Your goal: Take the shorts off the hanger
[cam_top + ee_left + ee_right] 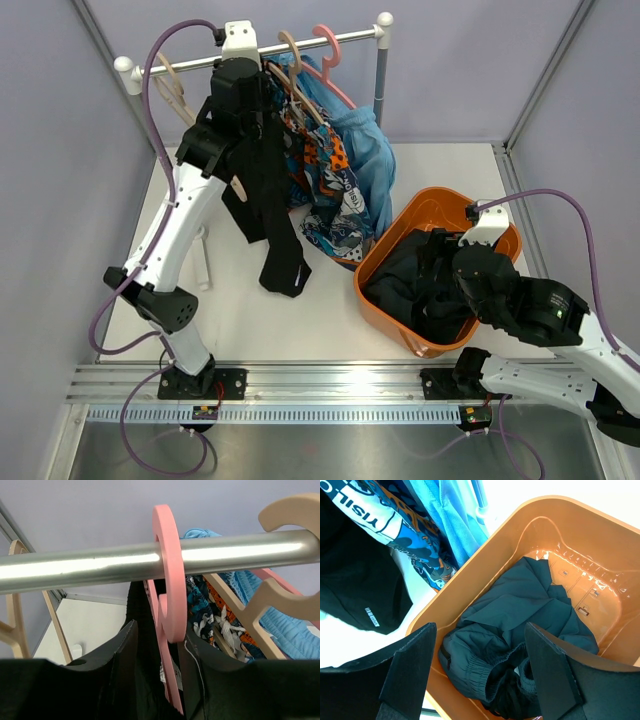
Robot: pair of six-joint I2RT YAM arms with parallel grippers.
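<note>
I should grab the pink hanger (167,555) with my left gripper by its neck below the hook, which leaves hook and arms free, so I can remove the shorts.
The black shorts (275,225) hang from a pink hanger (167,555) hooked on the metal rail (90,567). My left gripper (250,95) is up at the rail. In the left wrist view its fingers (160,630) sit close on either side of the hanger's neck and the black fabric (147,655). The patterned shorts (325,190) and the light blue shorts (368,150) hang just to the right. The dark navy shorts (520,620) lie crumpled in the orange basket (395,225). My right gripper (479,630) hovers open and empty above them.
An empty wooden hanger (170,85) hangs at the rail's left end. The rack's right post (383,60) stands behind the basket. A white object (203,255) lies on the table by the left arm. Grey walls close in on both sides.
</note>
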